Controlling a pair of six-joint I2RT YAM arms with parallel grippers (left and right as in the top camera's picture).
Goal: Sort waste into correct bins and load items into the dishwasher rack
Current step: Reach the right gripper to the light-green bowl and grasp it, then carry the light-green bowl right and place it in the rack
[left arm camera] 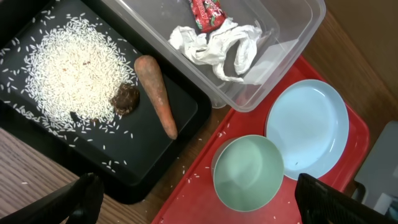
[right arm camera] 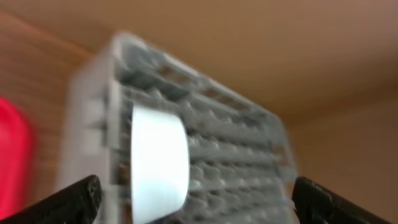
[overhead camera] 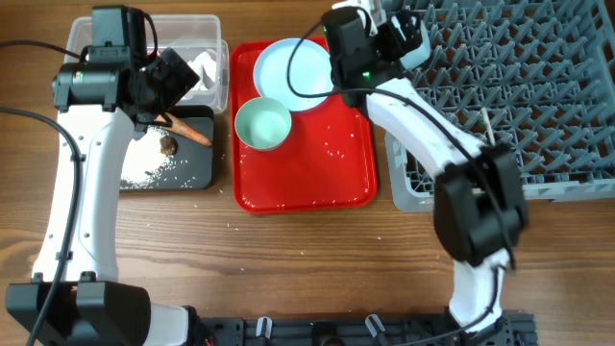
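My right gripper will tip the bowl on the red serving tray on edge into the rack, grabbing its rack-facing rim next.
In the left wrist view the black tray holds loose rice, a brown lump and a carrot. The clear tub holds crumpled tissue and a red sauce packet. A pale green bowl and pale blue plate sit on the red serving tray. My left gripper is open and empty above the black tray and the clear tub. My right gripper is open; a pale bowl stands on edge in the grey rack between its fingers, blurred. The yellow cup is out of view.
From overhead, the clear tub and black tray lie left of the red tray. The rack fills the right side. My left gripper hangs over the black tray and the clear tub, and my right gripper is at the rack's far-left corner.
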